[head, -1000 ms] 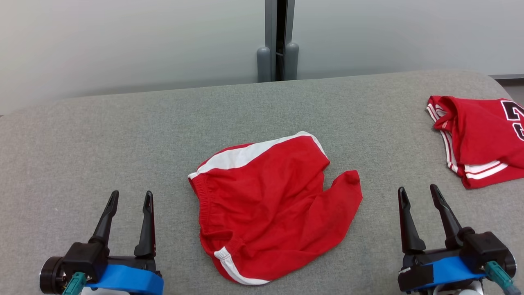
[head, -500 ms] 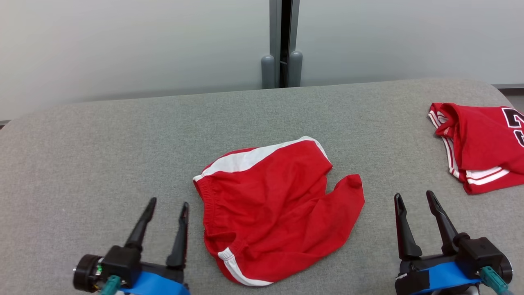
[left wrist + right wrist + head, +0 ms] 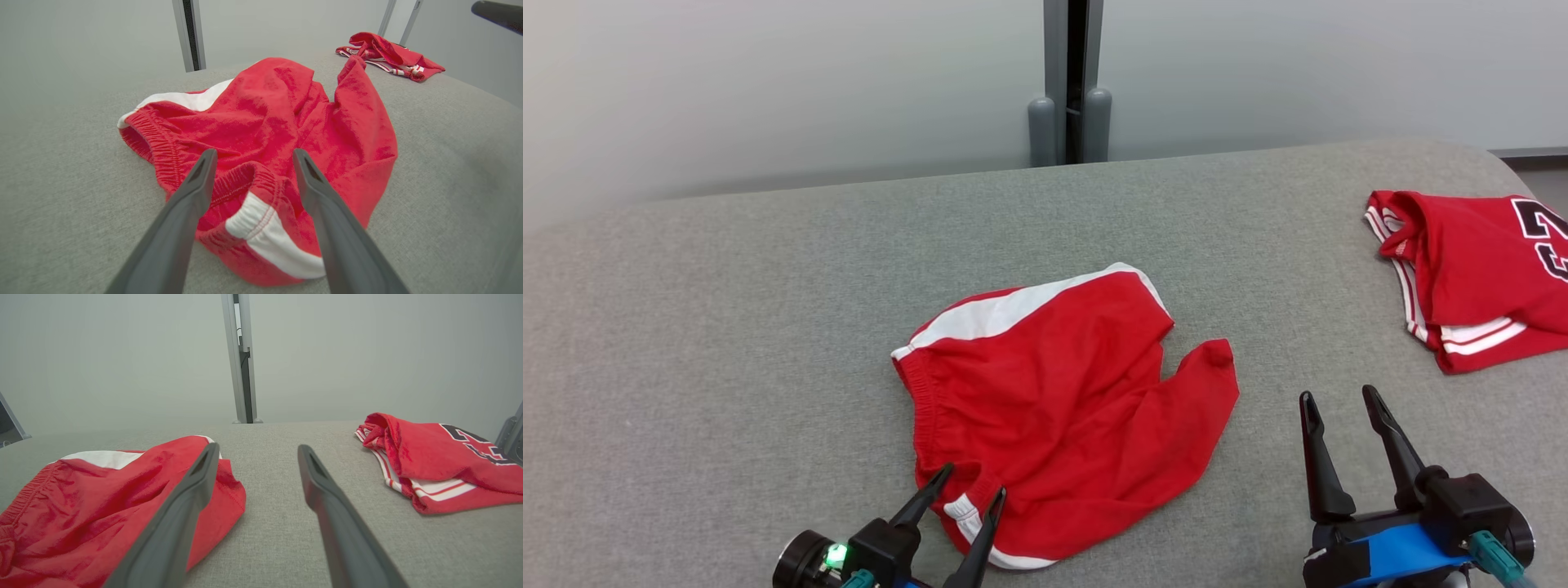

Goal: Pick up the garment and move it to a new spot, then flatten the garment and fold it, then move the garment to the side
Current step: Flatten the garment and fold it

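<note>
My left gripper picks up the crumpled shorts by the elastic waistband at its white stripe next, to flatten them.
The garment is a pair of red shorts with white side stripes, lying crumpled in the middle of the grey padded table. My left gripper is open at the garment's near corner, its fingertips over the elastic waistband and white stripe. In the left wrist view the garment lies between and beyond the open fingers, whose tips hover above the waistband fold. My right gripper stands open over bare table to the right of the garment, apart from it.
A second red garment, a jersey with white trim and a black number, lies folded at the table's right edge, also seen as the jersey in the right wrist view. A grey post stands behind the table against a pale wall.
My left gripper has moved right and down, from bare table at the lower left to the garment's near waistband corner. The right gripper has held about still; the camera shifted slightly.
</note>
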Available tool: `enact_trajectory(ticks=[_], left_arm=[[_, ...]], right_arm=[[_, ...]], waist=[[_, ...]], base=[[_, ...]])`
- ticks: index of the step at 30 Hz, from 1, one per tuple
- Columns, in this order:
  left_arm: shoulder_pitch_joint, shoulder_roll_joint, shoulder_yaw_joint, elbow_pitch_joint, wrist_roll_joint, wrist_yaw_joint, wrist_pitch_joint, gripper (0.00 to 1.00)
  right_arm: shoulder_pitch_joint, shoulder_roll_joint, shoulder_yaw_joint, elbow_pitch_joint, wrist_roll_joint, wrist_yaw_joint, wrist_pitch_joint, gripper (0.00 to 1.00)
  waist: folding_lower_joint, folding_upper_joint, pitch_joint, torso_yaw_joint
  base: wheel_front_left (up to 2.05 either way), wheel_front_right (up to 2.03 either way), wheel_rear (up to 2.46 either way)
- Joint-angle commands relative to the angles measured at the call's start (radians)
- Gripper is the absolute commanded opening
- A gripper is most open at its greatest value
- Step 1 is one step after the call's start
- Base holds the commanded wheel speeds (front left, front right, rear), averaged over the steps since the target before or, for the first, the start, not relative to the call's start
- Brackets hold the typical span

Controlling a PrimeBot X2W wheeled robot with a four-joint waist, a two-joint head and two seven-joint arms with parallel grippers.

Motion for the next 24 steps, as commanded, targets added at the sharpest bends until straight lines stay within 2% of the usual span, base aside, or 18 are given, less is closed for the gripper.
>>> enact_trajectory(ticks=[1,8,9,10,11,12,17,24], left_arm=[[-0.013,0.010,-0.009,0.015,-0.008,-0.004,-0.003,1.00],[-0.052,0.028,-0.064,0.137,-0.051,-0.003,0.004,1.00],[-0.057,0.028,-0.066,0.154,-0.059,-0.003,0.004,0.84],[-0.061,0.027,-0.066,0.169,-0.066,-0.003,0.004,0.44],[-0.066,0.027,-0.069,0.182,-0.070,-0.003,0.004,0.10],[-0.071,0.026,-0.068,0.193,-0.075,-0.003,0.003,0.00],[-0.072,0.029,-0.029,0.204,-0.104,0.014,-0.003,0.00],[-0.003,0.051,0.061,0.143,-0.147,0.053,-0.004,0.00]], right_arm=[[-0.007,0.003,0.002,0.003,0.001,0.000,-0.004,1.00],[-0.018,0.004,-0.007,0.011,0.005,0.000,-0.004,1.00],[-0.018,0.004,-0.008,0.011,0.005,0.000,-0.004,1.00],[-0.017,0.004,-0.010,0.012,0.005,0.000,-0.004,1.00],[-0.017,0.004,-0.011,0.011,0.005,0.000,-0.004,1.00],[-0.017,0.004,-0.013,0.012,0.005,0.000,-0.004,1.00],[-0.010,0.005,-0.021,0.015,0.005,0.000,-0.004,1.00],[-0.006,0.004,-0.028,0.030,0.000,-0.001,-0.004,1.00]], waist=[[0.0001,0.0000,0.005,-0.007],[0.0001,0.0000,0.021,-0.027],[0.0001,0.0000,0.022,-0.027],[0.0001,0.0000,0.023,-0.027],[0.0001,0.0000,0.024,-0.026],[0.0001,0.0000,0.024,-0.024],[0.0001,0.0000,0.024,0.001],[0.0001,0.0000,0.021,0.052]], base=[[0.00,0.00,0.00],[0.00,0.00,0.00],[0.00,0.00,0.00],[0.00,0.00,0.00],[0.00,0.00,0.00],[0.00,0.00,0.00],[0.00,0.00,0.00],[0.00,0.00,0.00]])
